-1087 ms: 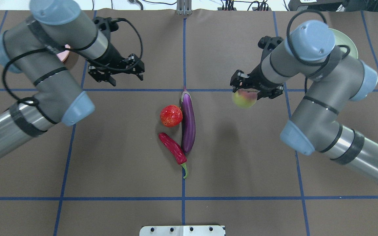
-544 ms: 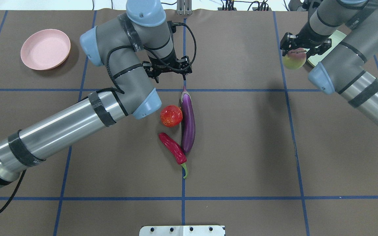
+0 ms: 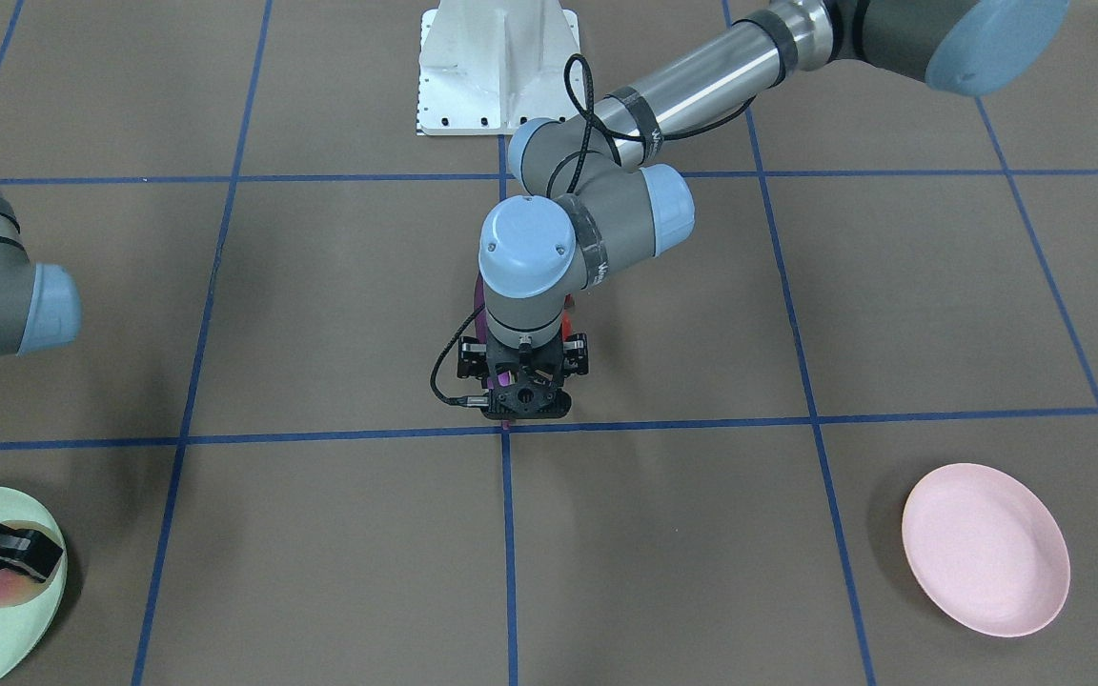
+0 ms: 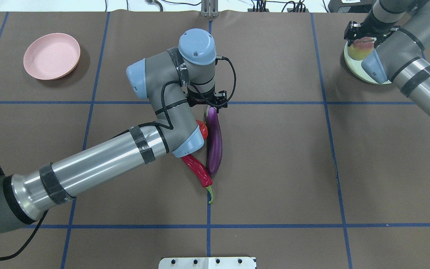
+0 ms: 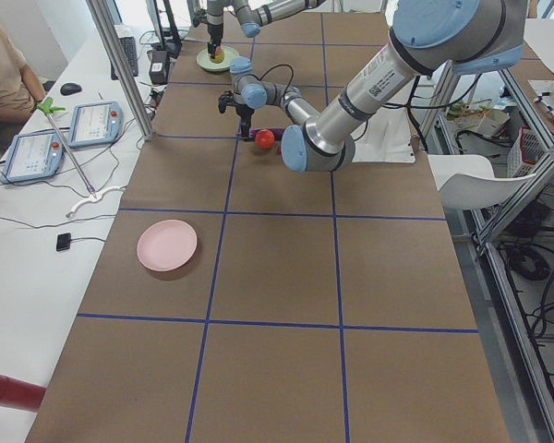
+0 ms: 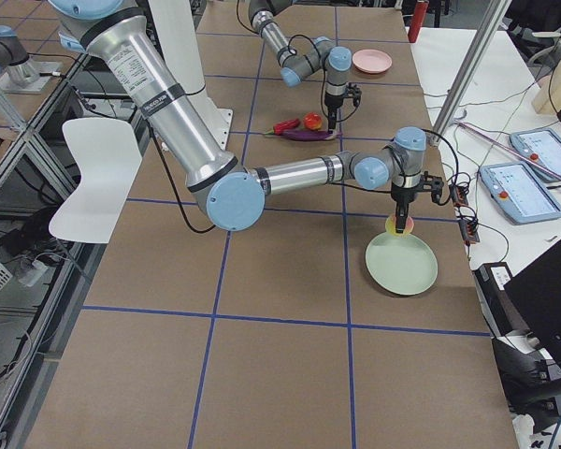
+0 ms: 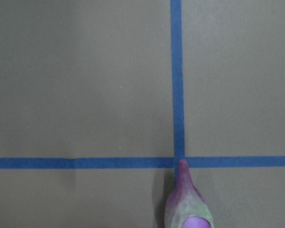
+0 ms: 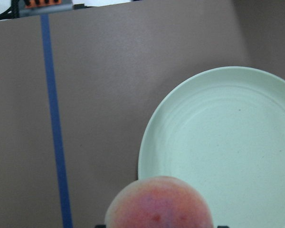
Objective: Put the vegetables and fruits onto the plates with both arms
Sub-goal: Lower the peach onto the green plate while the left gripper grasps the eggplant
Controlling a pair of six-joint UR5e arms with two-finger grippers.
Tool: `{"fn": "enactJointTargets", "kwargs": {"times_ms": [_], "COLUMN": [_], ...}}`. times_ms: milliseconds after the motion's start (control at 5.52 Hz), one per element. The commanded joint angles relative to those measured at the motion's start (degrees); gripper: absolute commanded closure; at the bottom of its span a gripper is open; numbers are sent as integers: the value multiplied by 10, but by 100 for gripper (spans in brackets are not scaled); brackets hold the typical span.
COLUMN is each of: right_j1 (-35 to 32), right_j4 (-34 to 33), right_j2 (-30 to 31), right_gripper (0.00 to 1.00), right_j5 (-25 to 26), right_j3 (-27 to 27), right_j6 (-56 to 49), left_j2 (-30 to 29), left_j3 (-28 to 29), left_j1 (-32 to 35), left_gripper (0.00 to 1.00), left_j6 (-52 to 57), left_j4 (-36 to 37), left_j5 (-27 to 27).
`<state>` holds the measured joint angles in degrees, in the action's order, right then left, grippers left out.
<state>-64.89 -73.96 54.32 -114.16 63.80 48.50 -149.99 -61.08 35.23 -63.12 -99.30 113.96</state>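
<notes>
I should move the peach over the green plate's middle (image 8: 228, 151) with my right gripper before I let go of it. The peach (image 8: 159, 204) is hanging over the plate's rim.
The purple eggplant (image 4: 214, 145) lies at the table's centre with the red chili (image 4: 198, 170) beside it. The pomegranate (image 4: 202, 129) is mostly hidden under my left arm. My left gripper (image 4: 208, 106) hangs open over the eggplant's cap end (image 7: 187, 209), which shows at the bottom of the left wrist view. My right gripper (image 4: 364, 37) is shut on the peach (image 4: 358, 52) (image 8: 159, 204) just above the near rim of the green plate (image 4: 357, 73) (image 8: 228, 142). The pink plate (image 4: 52, 56) stands bare at the far left.
Blue tape lines cross the brown table cover. The white robot base (image 3: 497, 67) sits at the near middle edge. My left arm's wrist (image 4: 190, 144) hangs low over the fruit pile. A person sits at a side table with tablets (image 5: 92, 125).
My left arm swung from near the pink plate to the centre and came down over the eggplant's cap end. My right arm carried the peach from mid-table out to the green plate.
</notes>
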Motion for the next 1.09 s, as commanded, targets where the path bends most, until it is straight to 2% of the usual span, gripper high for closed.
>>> {"fn": "enactJointTargets", "kwargs": {"times_ms": [0, 362, 725, 906], "right_j1": [-7, -4, -5, -8], "right_j4": [2, 11, 12, 12], "right_j2": [-1, 8, 14, 14], "right_gripper": [100, 100, 74, 74], "right_j5": [25, 25, 25, 25], "right_j3": [-26, -37, -37, -36], "right_j6": [-6, -6, -7, -16], "left_j2": [-1, -1, -2, -10], "left_j3": [6, 10, 20, 20], "left_j1": [-8, -8, -9, -8], "left_gripper": [2, 4, 6, 6], "left_j6": [-3, -2, -2, -2], "left_j4": [-2, -3, -19, -19], "left_j5": [-1, -1, -1, -1]}}
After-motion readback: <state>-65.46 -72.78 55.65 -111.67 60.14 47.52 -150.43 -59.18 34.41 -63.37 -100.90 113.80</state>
